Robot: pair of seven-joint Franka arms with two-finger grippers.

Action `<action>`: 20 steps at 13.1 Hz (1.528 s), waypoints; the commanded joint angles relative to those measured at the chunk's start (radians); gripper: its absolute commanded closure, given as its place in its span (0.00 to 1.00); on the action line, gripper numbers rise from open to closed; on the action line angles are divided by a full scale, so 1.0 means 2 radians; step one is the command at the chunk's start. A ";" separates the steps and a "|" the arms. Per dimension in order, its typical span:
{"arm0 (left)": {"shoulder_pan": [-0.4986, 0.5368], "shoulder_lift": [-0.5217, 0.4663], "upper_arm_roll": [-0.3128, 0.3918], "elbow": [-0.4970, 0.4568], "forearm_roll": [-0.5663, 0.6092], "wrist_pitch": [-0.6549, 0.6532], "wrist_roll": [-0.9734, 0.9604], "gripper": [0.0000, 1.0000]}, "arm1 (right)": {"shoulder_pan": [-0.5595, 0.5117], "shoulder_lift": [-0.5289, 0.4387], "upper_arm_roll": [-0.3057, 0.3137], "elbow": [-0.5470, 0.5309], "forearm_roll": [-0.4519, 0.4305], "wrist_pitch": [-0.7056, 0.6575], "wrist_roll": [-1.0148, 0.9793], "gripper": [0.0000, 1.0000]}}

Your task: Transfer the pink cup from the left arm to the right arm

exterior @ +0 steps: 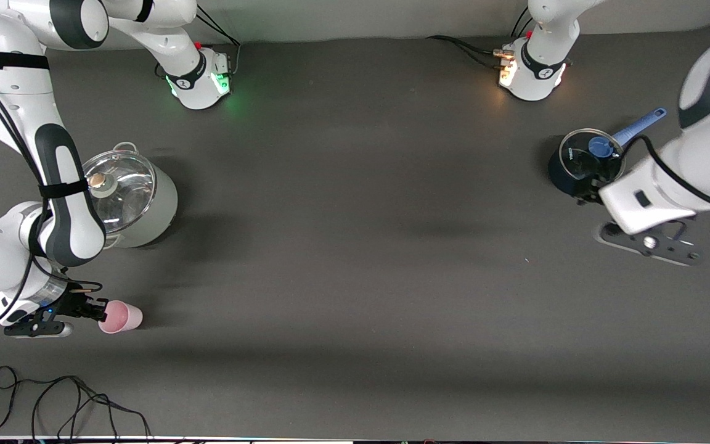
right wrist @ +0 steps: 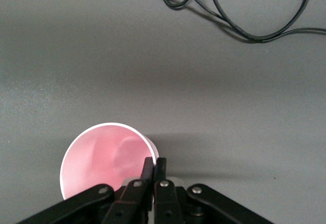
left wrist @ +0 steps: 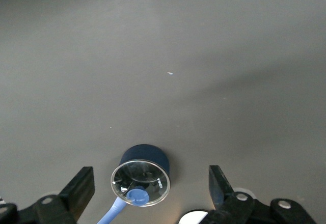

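The pink cup is upright and its base (exterior: 138, 317) meets its shadow on the tabletop, so the cup would stay standing. My right gripper should open now.
The pink cup (exterior: 124, 316) is at the right arm's end of the table, near the front camera. My right gripper (exterior: 100, 311) is shut on its rim. In the right wrist view one finger is inside the cup (right wrist: 104, 158) and one outside, and the right gripper (right wrist: 154, 164) pinches the wall with the mouth facing the camera. The cup rests on the table. My left gripper (exterior: 589, 192) is open and empty, high over a small dark-blue saucepan at the left arm's end. In the left wrist view the left gripper (left wrist: 150, 183) shows its fingers wide apart.
The dark-blue saucepan (exterior: 584, 161) has a glass lid and a blue handle, and also shows in the left wrist view (left wrist: 145, 173). A large grey pot with a glass lid (exterior: 133, 200) stands beside the right arm. A black cable (exterior: 59, 401) lies near the front edge and shows in the right wrist view (right wrist: 239, 25).
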 commanded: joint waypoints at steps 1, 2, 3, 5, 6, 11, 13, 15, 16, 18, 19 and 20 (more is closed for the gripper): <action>-0.001 -0.002 0.005 0.016 0.001 0.005 -0.014 0.00 | -0.001 0.003 0.003 -0.002 0.019 0.015 -0.021 1.00; -0.002 -0.002 0.005 0.022 0.001 0.004 -0.018 0.00 | -0.001 0.003 0.003 -0.002 0.019 0.015 -0.021 0.91; -0.003 -0.003 0.005 0.021 0.001 0.004 -0.020 0.00 | -0.001 0.003 0.003 -0.002 0.019 0.014 -0.021 0.72; -0.004 -0.003 0.003 0.012 0.001 -0.004 -0.020 0.00 | -0.001 0.000 0.003 -0.001 0.019 0.010 -0.020 0.16; -0.005 -0.005 0.003 0.007 -0.002 -0.002 -0.020 0.00 | -0.001 -0.004 0.003 -0.001 0.019 0.007 -0.020 0.01; -0.001 -0.008 0.001 -0.004 -0.002 -0.001 -0.020 0.00 | 0.000 -0.064 -0.004 0.004 0.012 -0.126 -0.018 0.01; -0.006 -0.013 0.004 -0.007 -0.004 0.003 -0.020 0.00 | 0.003 -0.098 -0.017 0.005 0.010 -0.183 -0.017 0.00; -0.028 -0.024 0.032 -0.014 -0.007 -0.005 -0.021 0.00 | 0.005 -0.141 -0.024 0.005 0.009 -0.248 -0.015 0.00; -0.054 -0.026 0.068 -0.012 -0.015 -0.006 -0.020 0.00 | 0.004 -0.166 -0.027 0.005 0.002 -0.282 -0.014 0.00; -0.106 -0.026 0.150 0.007 -0.058 -0.018 -0.019 0.00 | 0.005 -0.214 -0.028 0.004 -0.017 -0.338 -0.004 0.00; -0.136 -0.031 0.192 0.011 -0.074 -0.023 -0.019 0.00 | 0.006 -0.237 -0.028 0.003 -0.025 -0.360 0.013 0.00; -0.169 -0.039 0.240 0.011 -0.087 -0.024 -0.018 0.00 | 0.006 -0.257 -0.026 0.003 -0.036 -0.375 0.036 0.00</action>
